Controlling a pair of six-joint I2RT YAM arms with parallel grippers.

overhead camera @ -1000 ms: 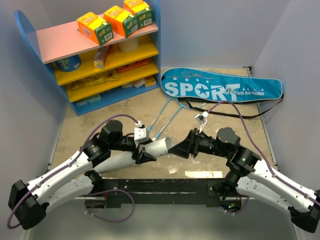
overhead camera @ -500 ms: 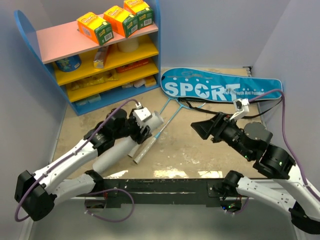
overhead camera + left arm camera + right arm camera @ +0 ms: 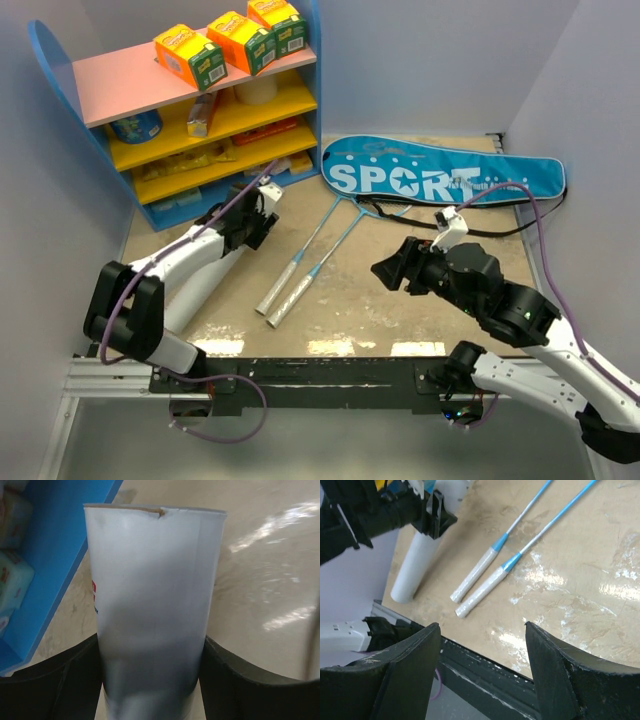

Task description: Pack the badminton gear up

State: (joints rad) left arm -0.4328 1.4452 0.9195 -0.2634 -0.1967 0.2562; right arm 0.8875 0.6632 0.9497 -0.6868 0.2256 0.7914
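Note:
My left gripper should keep holding the white tube [image 3: 205, 285]: it is above the table and would come down beside the rackets if I opened now. I should move it about 5 cm to the left and lower it about 4 cm first, then let go of the tube.
My left gripper [image 3: 255, 220] is shut on a white tube [image 3: 152, 580], which fills the left wrist view between both black fingers. In the top view the tube [image 3: 205, 285] slants down-left from the gripper, close to the shelf. Two light-blue rackets lie side by side on the table, with silver-white handles [image 3: 285, 293] toward me and shafts running up-right to the mouth of the blue "SPORT" bag [image 3: 440, 175]. Their heads are hidden there. My right gripper [image 3: 390, 268] is open and empty above the table right of the handles [image 3: 479, 584]. No shuttlecocks show.
A blue shelf unit [image 3: 200, 130] with yellow and pink shelves stands at the back left, with orange-green boxes [image 3: 230, 40] on top. The bag's black strap [image 3: 480, 228] lies loose in front of it. A black rail [image 3: 300, 370] runs along the near edge.
My left gripper has carried the white tube from the table's middle back-left toward the shelf. My right gripper left the tube's end, drew away to the right, and is open.

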